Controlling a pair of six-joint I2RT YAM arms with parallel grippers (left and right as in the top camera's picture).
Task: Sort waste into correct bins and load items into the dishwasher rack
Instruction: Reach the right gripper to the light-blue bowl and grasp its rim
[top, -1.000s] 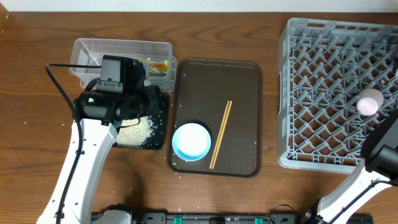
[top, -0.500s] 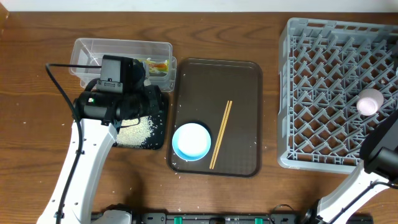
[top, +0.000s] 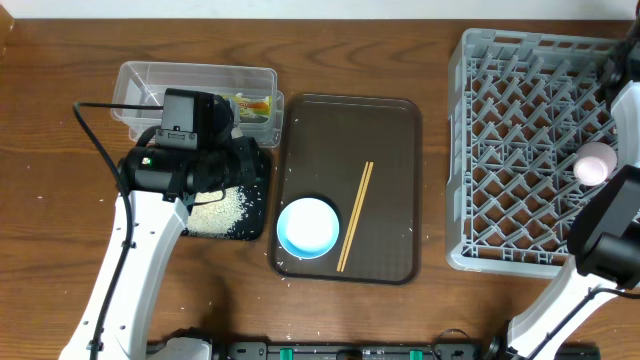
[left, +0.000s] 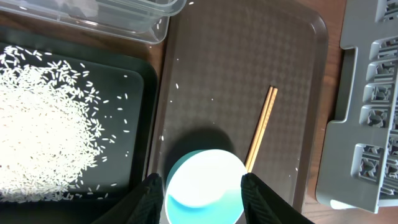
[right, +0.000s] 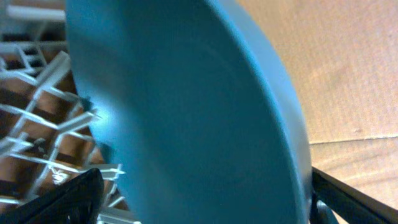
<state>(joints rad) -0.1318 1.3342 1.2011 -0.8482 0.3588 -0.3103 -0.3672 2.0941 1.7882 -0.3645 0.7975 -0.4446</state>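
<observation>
My right gripper grabs the small light-blue bowl's rim on the chopsticks side next, to load the bowl on edge in the dishwasher rack (top: 520, 150).
A big dark-blue bowl (right: 193, 106) fills the right wrist view, standing on edge over the grey dishwasher rack (right: 37, 124). My right gripper (right: 211, 190) is open, its fingers spread wide on either side of the bowl. A white cup, pink inside (top: 596, 163), sits in the rack (top: 520, 150). The small light-blue bowl (top: 308, 227) and wooden chopsticks (top: 355, 215) lie on the brown tray (top: 385, 140). My left gripper (left: 202, 180) hangs open and empty above the tray, with the bowl (left: 205, 193) below it. Rice (left: 56, 118) covers the black tray (left: 140, 124). The snack wrapper (top: 255, 105) lies in the clear tub (top: 195, 85).
My left arm (top: 150, 230) crosses the table's left side and covers part of the black tray (top: 228, 215). The right arm (top: 610, 230) runs up the right edge beside the rack. A few rice grains are scattered on the brown tray (left: 236, 62).
In the overhead view the right arm has shifted, and now reaches further up along the rack's right edge. The left arm, light-blue bowl and chopsticks have not moved.
</observation>
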